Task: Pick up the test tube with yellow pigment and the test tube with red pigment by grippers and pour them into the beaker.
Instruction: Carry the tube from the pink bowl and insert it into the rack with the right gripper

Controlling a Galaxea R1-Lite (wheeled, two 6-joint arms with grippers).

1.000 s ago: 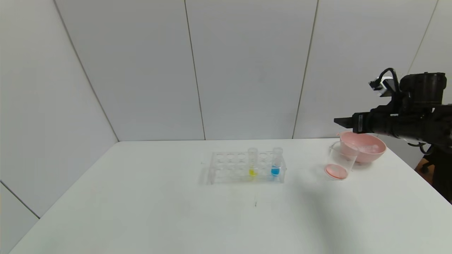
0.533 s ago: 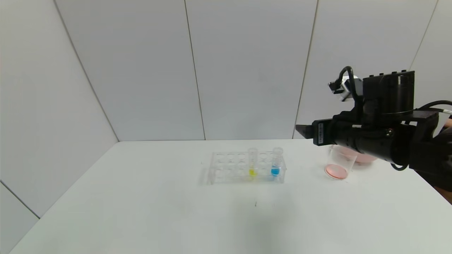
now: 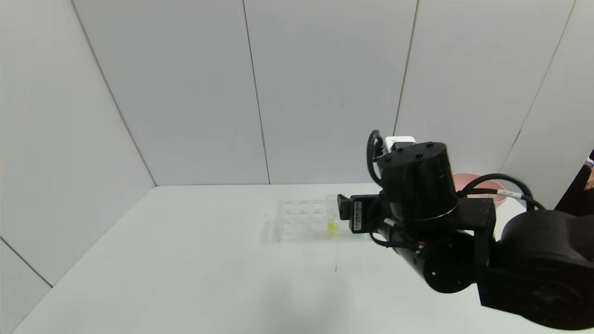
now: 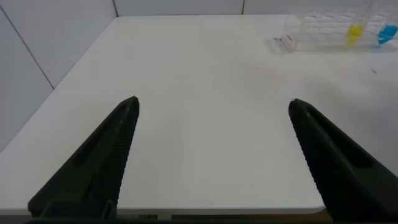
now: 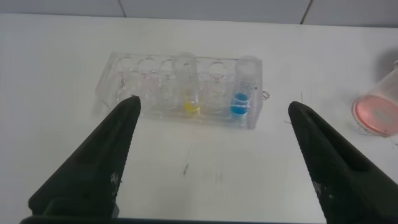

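Next, my right gripper picks up the test tube with yellow pigment by the tube's exposed top section (image 3: pixel 332 201) (image 5: pixel 185 63). The rack's sides enclose the rest down to the yellow pigment, hence this hold.
The test tube with yellow pigment (image 5: pixel 186 90) stands upright in a clear rack (image 5: pixel 134 81), and it also shows in the head view (image 3: pixel 332 225). My right gripper (image 5: pixel 214 104) is open and empty. It hovers on the near side of the rack, pointing at it, and its tip shows in the head view (image 3: pixel 344 208). The beaker (image 5: pixel 377 109) stands to the right of the rack with pink-red liquid at its bottom; my right arm hides it in the head view. The test tube with red pigment is out of view. My left gripper (image 4: pixel 213 103) is open and empty over the table's near left part.
A tube with blue liquid (image 5: pixel 244 93) stands in the rack to the right of the yellow one. A pink bowl (image 3: pixel 468 179) sits at the back right, half hidden behind my right arm. The rack also shows far off in the left wrist view (image 4: pixel 317 28).
My right arm has swung left from above the pink bowl to the near side of the rack, and now covers the beaker and the blue tube in the head view.
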